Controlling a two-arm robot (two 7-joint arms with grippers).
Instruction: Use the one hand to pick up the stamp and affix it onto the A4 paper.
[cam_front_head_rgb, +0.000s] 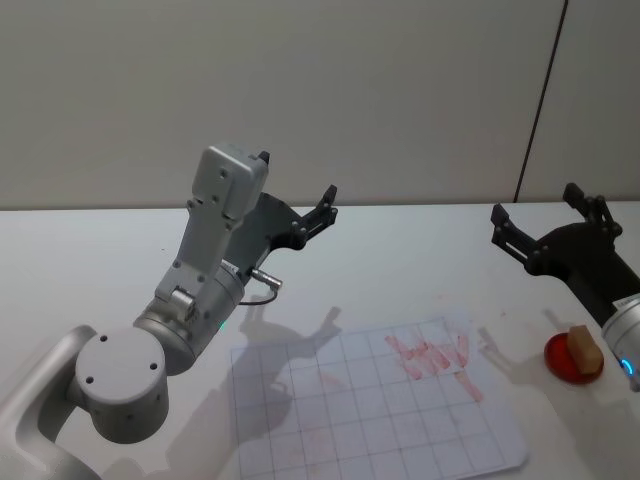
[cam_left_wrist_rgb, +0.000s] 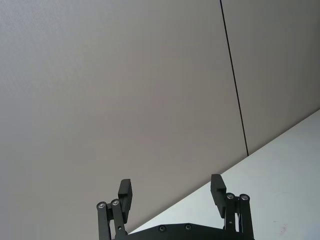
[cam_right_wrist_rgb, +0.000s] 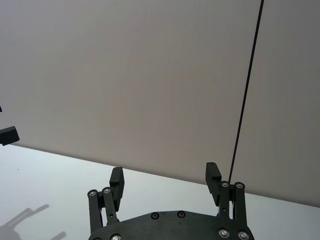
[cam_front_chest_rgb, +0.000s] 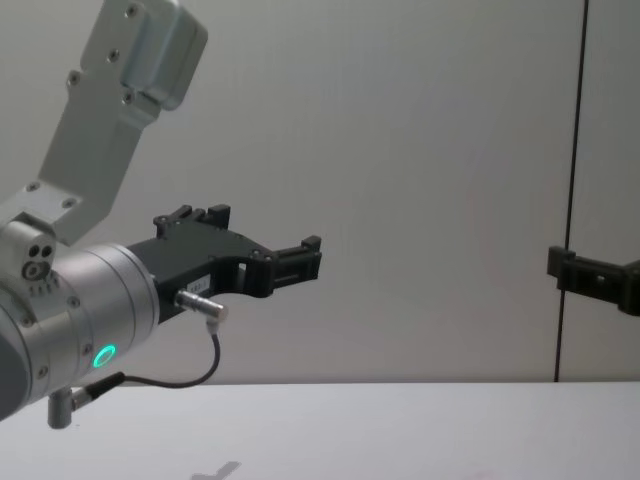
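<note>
Next, my right gripper grabs the stamp by its upper wooden sides, since the stamp's base sits on the round red ink pad.
The stamp (cam_front_head_rgb: 583, 348), a small light-brown wooden block, stands on a round red pad (cam_front_head_rgb: 566, 367) at the table's right edge. The A4 paper (cam_front_head_rgb: 350, 420) lies in the middle front, gridded, with red stamp marks (cam_front_head_rgb: 435, 357) near its far right corner. My right gripper (cam_front_head_rgb: 534, 203) (cam_right_wrist_rgb: 164, 170), the working hand, hovers open above the table, behind and a little left of the stamp, holding nothing. It also enters the chest view (cam_front_chest_rgb: 592, 276) from the right edge. My left gripper (cam_front_head_rgb: 297, 178) (cam_left_wrist_rgb: 170, 182) (cam_front_chest_rgb: 265, 230) is raised on the left, open and empty.
The white table (cam_front_head_rgb: 90, 260) meets a plain grey wall with a dark vertical seam (cam_front_head_rgb: 540, 100) at the back right. My left arm's large silver wrist (cam_front_head_rgb: 190, 310) with its green ring hangs over the table's left front, next to the paper.
</note>
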